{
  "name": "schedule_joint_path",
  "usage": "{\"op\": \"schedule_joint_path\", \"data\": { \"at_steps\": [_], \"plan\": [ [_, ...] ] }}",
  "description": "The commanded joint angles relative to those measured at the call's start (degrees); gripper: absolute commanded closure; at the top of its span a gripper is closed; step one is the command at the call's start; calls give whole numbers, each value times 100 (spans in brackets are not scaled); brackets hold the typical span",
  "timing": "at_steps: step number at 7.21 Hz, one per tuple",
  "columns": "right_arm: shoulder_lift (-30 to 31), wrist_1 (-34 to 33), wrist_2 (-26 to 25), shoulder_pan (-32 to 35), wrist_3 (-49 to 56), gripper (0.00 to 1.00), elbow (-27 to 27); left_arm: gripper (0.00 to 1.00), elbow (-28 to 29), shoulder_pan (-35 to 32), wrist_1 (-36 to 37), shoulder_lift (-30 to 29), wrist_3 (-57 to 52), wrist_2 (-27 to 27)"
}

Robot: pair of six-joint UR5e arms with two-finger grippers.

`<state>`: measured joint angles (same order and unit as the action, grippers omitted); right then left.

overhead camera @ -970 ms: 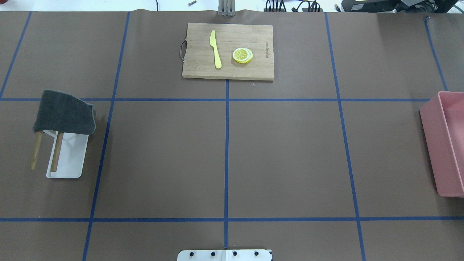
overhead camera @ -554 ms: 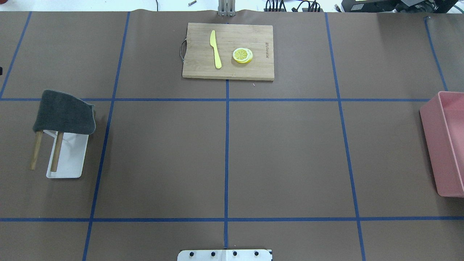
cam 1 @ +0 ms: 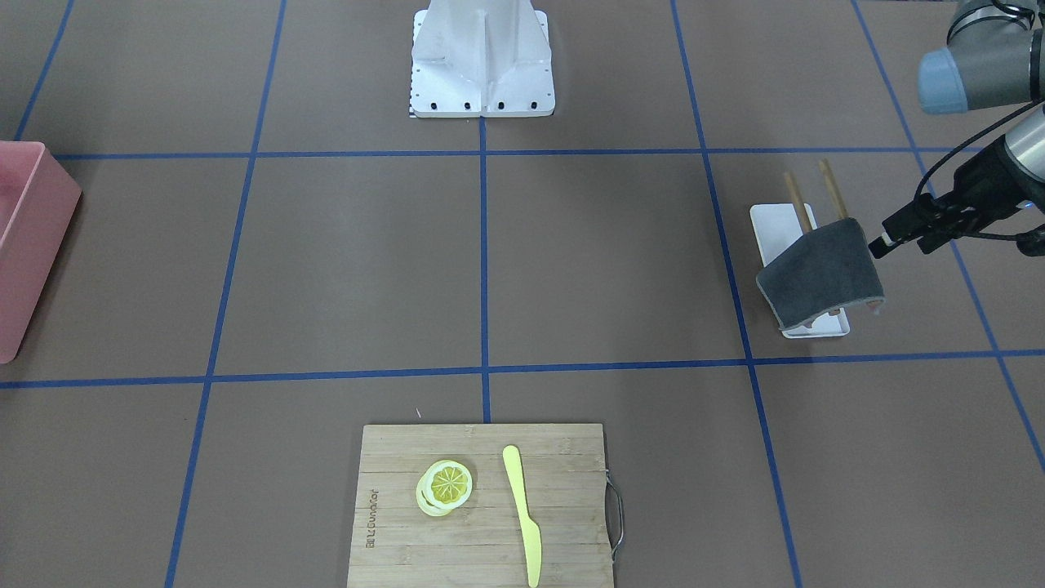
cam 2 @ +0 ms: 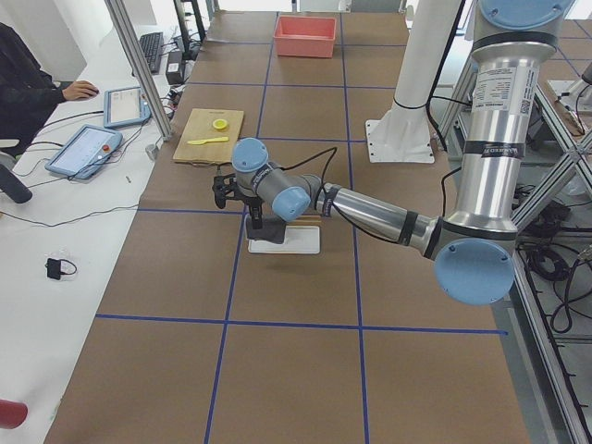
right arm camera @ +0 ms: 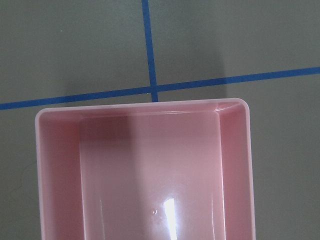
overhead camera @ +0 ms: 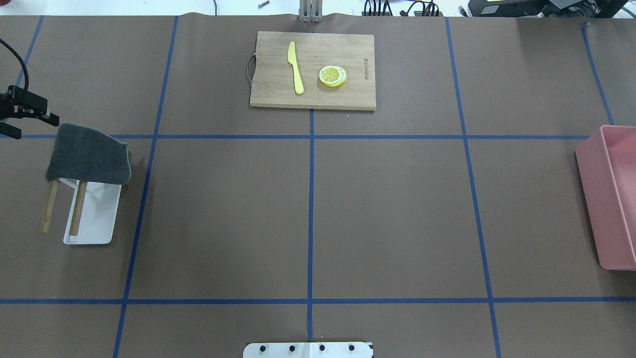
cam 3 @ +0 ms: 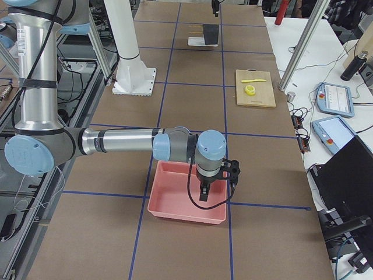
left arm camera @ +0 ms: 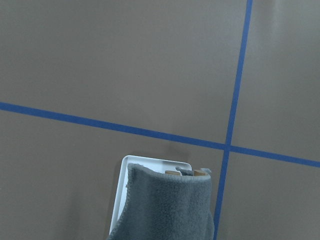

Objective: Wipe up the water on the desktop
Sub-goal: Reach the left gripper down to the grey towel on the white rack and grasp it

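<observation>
My left gripper grabs the grey cloth by its top edge next, to wipe up water on the desktop.
The brown desktop with its blue tape grid shows no water that I can make out. A dark grey cloth hangs over a small rack with two wooden bars on a white tray at the left. The cloth also shows in the front view and the left wrist view. My left gripper hovers just beyond the cloth's far left corner, jaws apart and empty. My right gripper hangs open over the pink bin.
A bamboo cutting board with a yellow knife and lemon slices lies at the far middle. The pink bin sits at the right edge. The robot base plate is at the near edge.
My left gripper has come into the overhead view from the left edge and now sits by the cloth's far corner. The cloth and other objects have not moved.
</observation>
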<state>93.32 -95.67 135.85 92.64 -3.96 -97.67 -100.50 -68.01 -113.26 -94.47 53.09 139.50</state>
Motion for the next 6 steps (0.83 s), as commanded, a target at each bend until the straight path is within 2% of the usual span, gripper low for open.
{"op": "schedule_joint_path", "data": {
  "at_steps": [1,4,5,6],
  "plan": [
    [-33,-13,-6,0,-9,0,-6,14,92,155,-30,-1,17,-2],
    [-77,-57,47,-9,-26,0,-15,15,224,358,-30,-1,-9,-2],
    [-94,-58,47,0,-70,0,-24,20,276,367,-38,7,-26,-2],
    [-95,-58,81,0,-70,0,-41,31,277,367,-73,42,-27,-2]
  ]
}}
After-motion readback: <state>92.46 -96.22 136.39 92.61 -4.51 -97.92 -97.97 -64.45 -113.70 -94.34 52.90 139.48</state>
